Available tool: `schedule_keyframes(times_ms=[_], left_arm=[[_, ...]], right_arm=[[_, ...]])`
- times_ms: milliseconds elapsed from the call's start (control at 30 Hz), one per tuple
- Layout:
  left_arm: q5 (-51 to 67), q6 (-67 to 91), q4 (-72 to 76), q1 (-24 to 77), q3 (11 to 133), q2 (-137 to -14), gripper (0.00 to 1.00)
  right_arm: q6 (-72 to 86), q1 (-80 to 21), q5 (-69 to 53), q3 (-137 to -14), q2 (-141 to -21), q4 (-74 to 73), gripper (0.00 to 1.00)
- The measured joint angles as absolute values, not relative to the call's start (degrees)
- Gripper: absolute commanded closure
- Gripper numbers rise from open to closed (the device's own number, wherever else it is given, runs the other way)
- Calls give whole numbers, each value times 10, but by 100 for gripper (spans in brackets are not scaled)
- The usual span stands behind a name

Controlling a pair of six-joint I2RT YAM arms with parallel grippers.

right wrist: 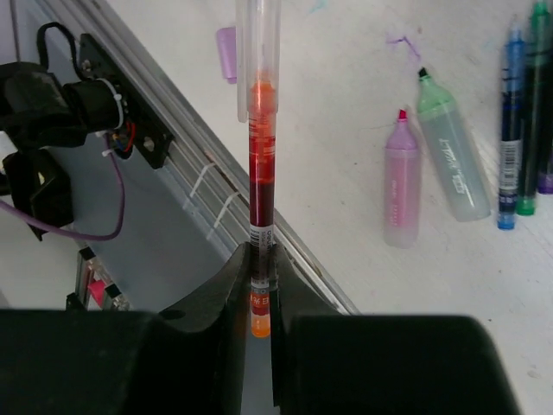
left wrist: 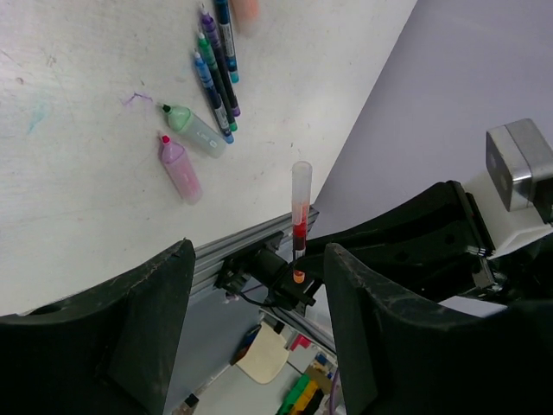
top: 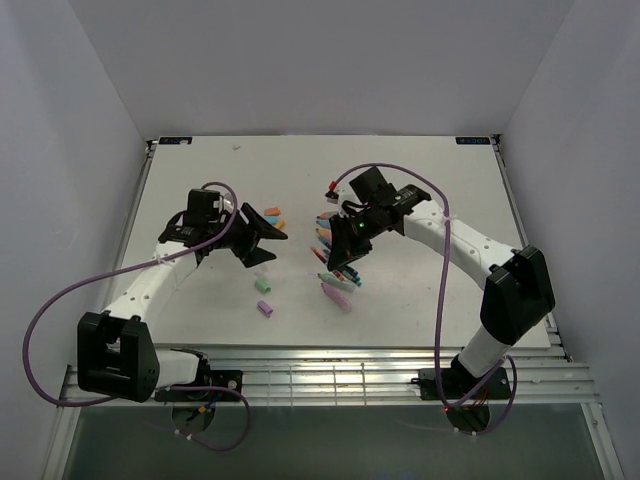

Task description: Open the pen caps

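Observation:
My left gripper grabs the clear slim cap point(left wrist: 301, 185) at the pen's far end next, to pull it open.
My right gripper point(right wrist: 261, 255) is shut on a thin red pen point(right wrist: 262, 173), holding its barrel near the orange tail end. A clear slim cap point(right wrist: 252, 52) sits on the pen's far end. The pen also shows in the left wrist view point(left wrist: 299, 220), upright beyond my left gripper point(left wrist: 255, 259), which is open and empty with the pen well ahead of its jaws. In the top view my left gripper point(top: 262, 235) faces my right gripper point(top: 340, 205) across a gap. Loose green point(top: 263, 285) and purple point(top: 265, 308) caps lie on the table.
Uncapped pink point(right wrist: 403, 186) and green point(right wrist: 451, 156) highlighters lie beside a row of thin pens point(right wrist: 514, 121). Orange and blue caps point(top: 275, 217) lie by my left gripper. The table's near edge with its metal rail point(right wrist: 216, 199) is well in front of the held pen.

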State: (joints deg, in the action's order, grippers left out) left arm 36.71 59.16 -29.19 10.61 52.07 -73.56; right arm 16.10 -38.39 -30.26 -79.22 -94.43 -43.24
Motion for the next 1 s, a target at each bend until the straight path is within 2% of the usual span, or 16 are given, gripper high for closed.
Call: schedule_keyframes(times_ms=[367, 433, 633, 1000], left_arm=[[366, 627, -282, 156, 522, -745, 34], [365, 629, -281, 156, 522, -748, 37], [365, 635, -278, 156, 522, -748, 59], [369, 639, -269, 157, 522, -752, 59]], right_arm=[[176, -421, -371, -798, -941, -393, 92], [178, -422, -378, -798, -941, -389, 92], [184, -422, -383, -798, -941, -387, 92], [191, -422, -390, -808, -942, -387, 92]])
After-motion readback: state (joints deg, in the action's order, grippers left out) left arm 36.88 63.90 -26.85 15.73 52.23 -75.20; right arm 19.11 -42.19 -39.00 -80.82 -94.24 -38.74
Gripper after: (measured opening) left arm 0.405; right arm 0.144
